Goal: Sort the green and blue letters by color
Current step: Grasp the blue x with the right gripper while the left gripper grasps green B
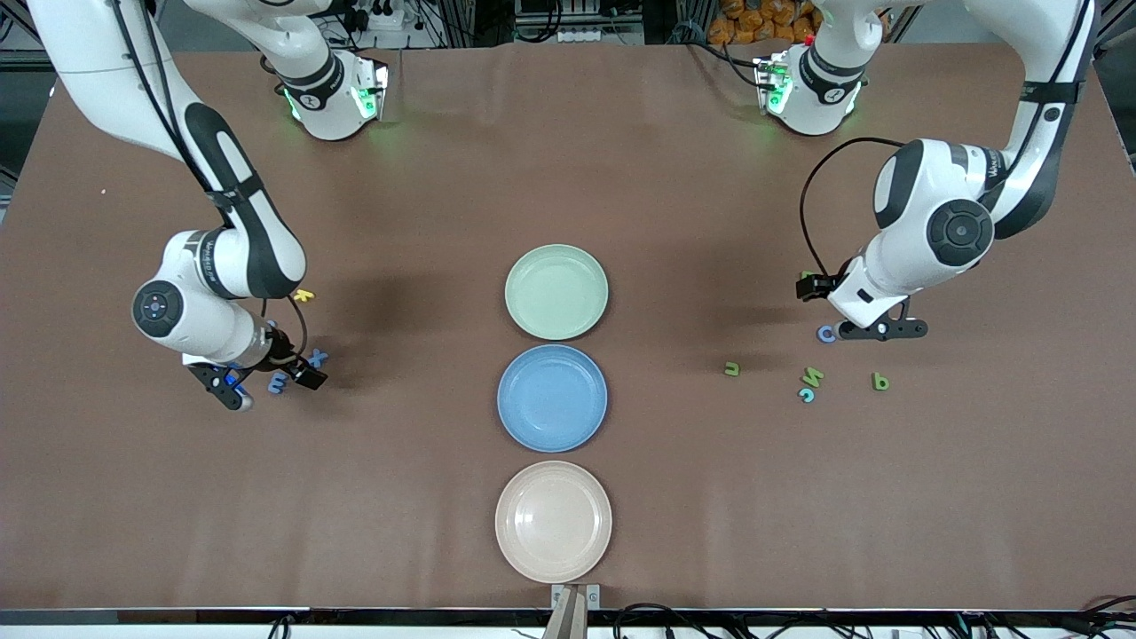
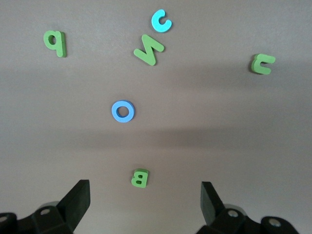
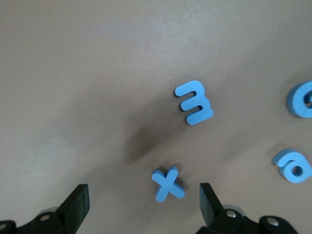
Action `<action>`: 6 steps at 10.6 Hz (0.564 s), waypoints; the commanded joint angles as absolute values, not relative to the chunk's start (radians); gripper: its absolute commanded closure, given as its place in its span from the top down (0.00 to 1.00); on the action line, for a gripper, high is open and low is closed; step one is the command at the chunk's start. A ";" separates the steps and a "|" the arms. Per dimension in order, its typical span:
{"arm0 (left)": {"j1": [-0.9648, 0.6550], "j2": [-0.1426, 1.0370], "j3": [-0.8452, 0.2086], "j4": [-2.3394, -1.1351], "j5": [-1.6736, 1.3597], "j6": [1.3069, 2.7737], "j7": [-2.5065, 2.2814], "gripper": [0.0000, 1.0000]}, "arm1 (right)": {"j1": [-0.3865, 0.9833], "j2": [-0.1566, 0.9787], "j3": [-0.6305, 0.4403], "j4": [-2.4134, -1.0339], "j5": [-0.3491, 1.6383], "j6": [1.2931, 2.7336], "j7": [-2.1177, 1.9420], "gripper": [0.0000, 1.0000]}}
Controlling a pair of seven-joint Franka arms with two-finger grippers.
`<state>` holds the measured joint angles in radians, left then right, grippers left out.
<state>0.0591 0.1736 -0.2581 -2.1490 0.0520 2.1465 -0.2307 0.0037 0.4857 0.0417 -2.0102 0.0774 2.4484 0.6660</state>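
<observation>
The blue x is a shadow's gap below my right gripper's fingers, so they would miss the x if I closed now, and my gripper should lower first.
Toward the right arm's end lie blue letters: an x (image 1: 318, 358) (image 3: 168, 184), an m (image 1: 278, 382) (image 3: 194, 102) and two rounder ones (image 3: 300, 99) (image 3: 292, 165). My right gripper (image 1: 264, 382) (image 3: 144, 207) hangs open over them, the x between its fingers, untouched. Toward the left arm's end lie a blue o (image 1: 826, 334) (image 2: 123, 111), a cyan c (image 1: 806, 395) (image 2: 161, 21), and green letters: B (image 2: 140, 177), N (image 1: 813, 376) (image 2: 148, 49), u (image 1: 731, 368) (image 2: 263, 64), p (image 1: 879, 382) (image 2: 55, 43). My left gripper (image 1: 856, 311) (image 2: 144, 207) is open over the B, holding nothing.
Three plates stand in a row down the table's middle: a green plate (image 1: 556, 257), a blue plate (image 1: 552, 355) nearer the front camera, and a beige plate (image 1: 553, 475) nearest. A small yellow letter (image 1: 304, 295) lies beside the right arm.
</observation>
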 commanded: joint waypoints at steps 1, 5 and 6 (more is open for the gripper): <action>0.072 0.120 -0.265 -2.278 0.067 2.270 -0.187 1.00 | 0.006 0.503 0.048 -2.094 0.084 2.557 0.689 1.00; 0.072 0.123 -0.265 -2.416 0.067 2.475 -0.180 0.93 | 0.018 0.500 0.051 -2.132 0.083 2.559 0.689 0.61; 0.077 0.126 -0.265 -2.449 0.067 2.540 -0.142 0.89 | 0.017 0.500 0.054 -2.135 0.081 2.559 0.687 0.33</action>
